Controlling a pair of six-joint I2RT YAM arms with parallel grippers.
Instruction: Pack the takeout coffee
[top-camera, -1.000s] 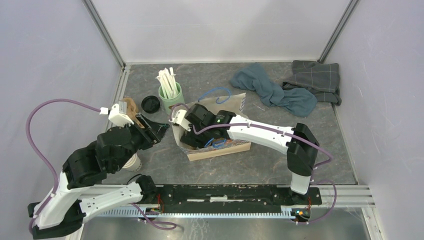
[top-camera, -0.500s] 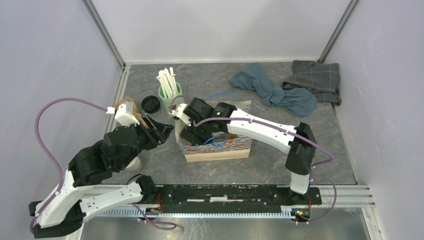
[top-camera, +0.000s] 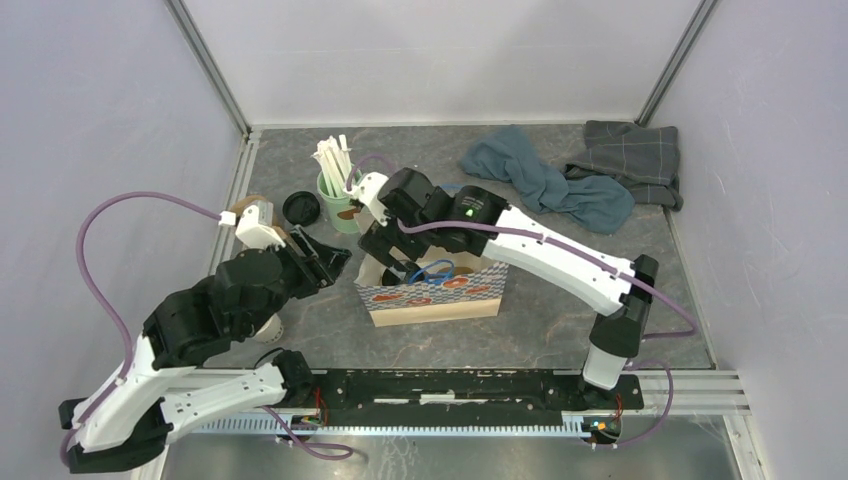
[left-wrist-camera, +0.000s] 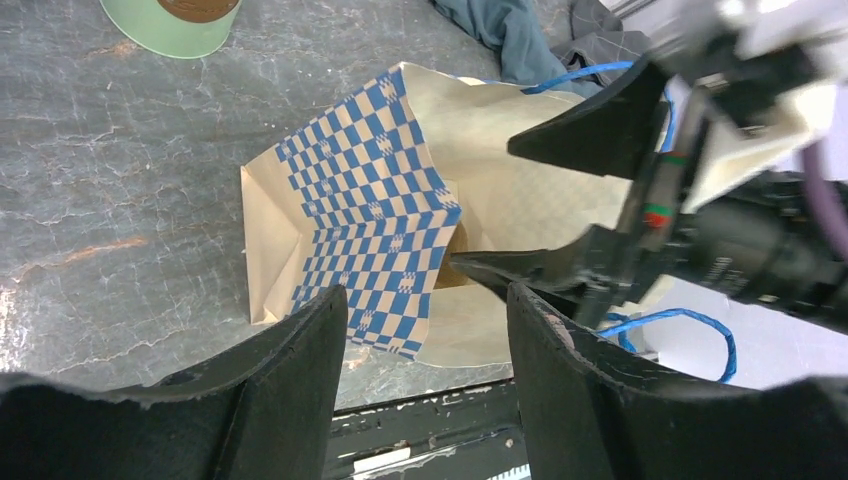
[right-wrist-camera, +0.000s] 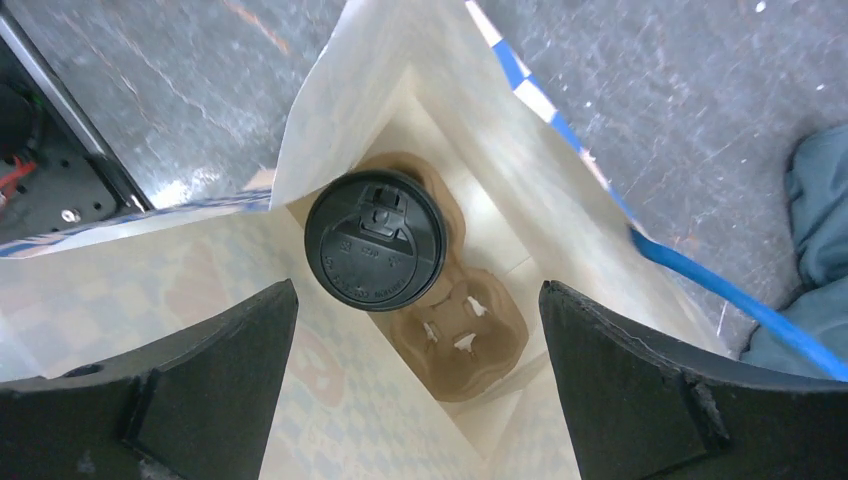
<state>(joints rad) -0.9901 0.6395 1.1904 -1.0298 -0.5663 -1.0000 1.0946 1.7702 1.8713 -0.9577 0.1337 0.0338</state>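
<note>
Next, my left gripper grabs one white stick by its exposed upper end (top-camera: 331, 151), which leaves its length free to pack into the bag.
In the right wrist view the takeout coffee (right-wrist-camera: 375, 253), its black lid up, stands inside the open paper bag (right-wrist-camera: 520, 140), seated in one well of a brown cup carrier (right-wrist-camera: 465, 335) on the bag's floor. My right gripper (right-wrist-camera: 417, 290) hangs open over the bag's mouth, apart from the coffee. From above, the right gripper (top-camera: 392, 258) covers part of the checked bag (top-camera: 440, 295), and the coffee's black lid partly shows. My left gripper (top-camera: 330, 262) is open and empty just left of the bag (left-wrist-camera: 370, 220), with the left gripper (left-wrist-camera: 425, 295) fingers clear of the paper.
A mint-green mug (top-camera: 340, 195) of white sticks and a loose black lid (top-camera: 300, 208) stand behind the bag. A paper cup (top-camera: 266, 326) sits under the left arm. Two cloths (top-camera: 545, 180) (top-camera: 632, 150) lie at the back right. The rail (top-camera: 450, 385) runs along the near edge.
The bag has gone from lying tilted to standing upright. The right gripper has risen out of it toward the back and opened wider. The left gripper has shifted slightly right.
</note>
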